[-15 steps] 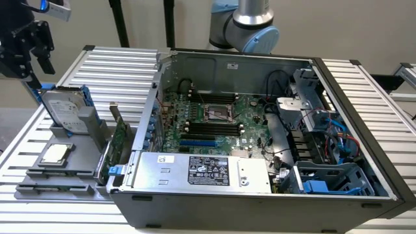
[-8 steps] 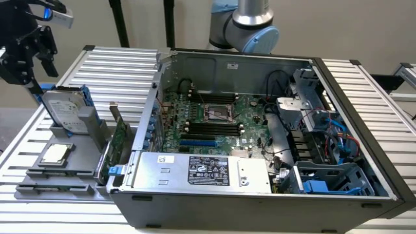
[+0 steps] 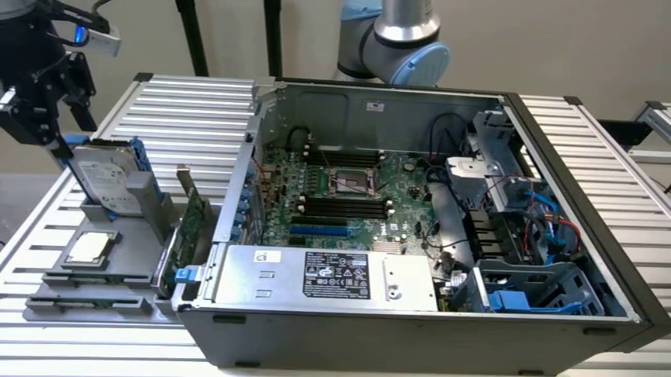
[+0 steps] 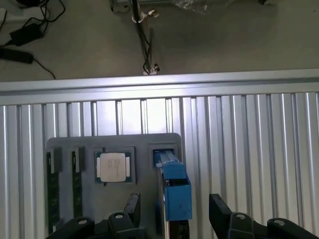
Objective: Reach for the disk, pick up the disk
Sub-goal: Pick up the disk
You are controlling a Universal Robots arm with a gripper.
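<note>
My open fingers are still above the upper end of the disk's blue bar, so it is too early to close on the bar; lowering comes first.
The disk [image 3: 102,177] stands on edge in a slot of the grey holder [image 3: 93,210] at the exterior view's left; its silver face carries a white label and blue rails [image 3: 143,187] frame it. My gripper [image 3: 58,129] hangs just above its upper end, open. In the wrist view the blue rail of the disk [image 4: 175,191] runs up between my two black fingers [image 4: 132,205], which stand wide apart on either side without touching it. The disk's lower part sits hidden in the slot.
A square silver CPU chip [image 4: 113,167] and memory sticks [image 4: 52,186] lie in the same holder [image 4: 144,144]. A green circuit card [image 3: 194,224] stands between the holder and the open computer case [image 3: 419,236]. All rest on a ribbed aluminium table [image 4: 249,149].
</note>
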